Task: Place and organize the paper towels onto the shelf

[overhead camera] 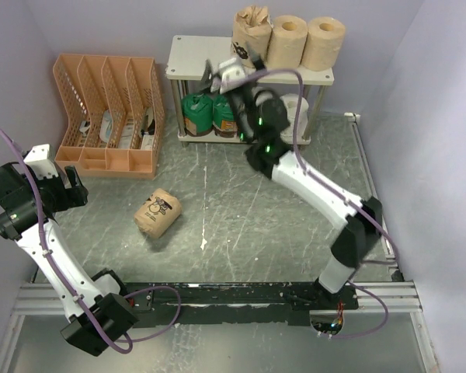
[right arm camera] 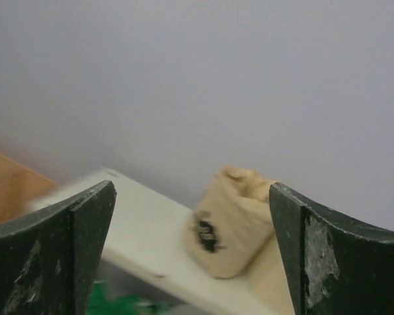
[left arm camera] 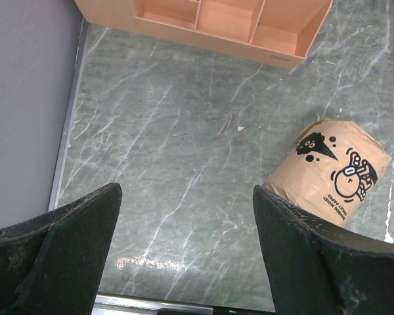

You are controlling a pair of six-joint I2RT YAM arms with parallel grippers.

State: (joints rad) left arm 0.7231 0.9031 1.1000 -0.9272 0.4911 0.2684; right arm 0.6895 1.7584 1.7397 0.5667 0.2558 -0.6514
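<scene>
The lying black-print roll will next be held by its gathered wrapper end (overhead camera: 168,196) in my right gripper, so its opposite end stays free to rest on the board.
The shelf (overhead camera: 194,58) stands at the back. On its top board are a tan-wrapped roll with black prints (overhead camera: 251,31) and two plain tan rolls (overhead camera: 287,40) (overhead camera: 325,43). On the lower tier are two green packs with brownish labels (overhead camera: 196,114) and a white roll (overhead camera: 299,109), partly hidden by my right arm. Another black-print roll (overhead camera: 158,212) lies on its side on the table. My right gripper (overhead camera: 229,68) is open and empty in front of the top board, facing the printed roll (right arm camera: 226,223). My left gripper (overhead camera: 71,186) is open and empty, left of the lying roll (left arm camera: 328,172).
An orange slotted file organizer (overhead camera: 109,109) stands at the back left, close to my left gripper, and shows in the left wrist view (left arm camera: 203,20). Walls close in the table at the back, left and right. A metal rail (overhead camera: 217,295) runs along the near edge.
</scene>
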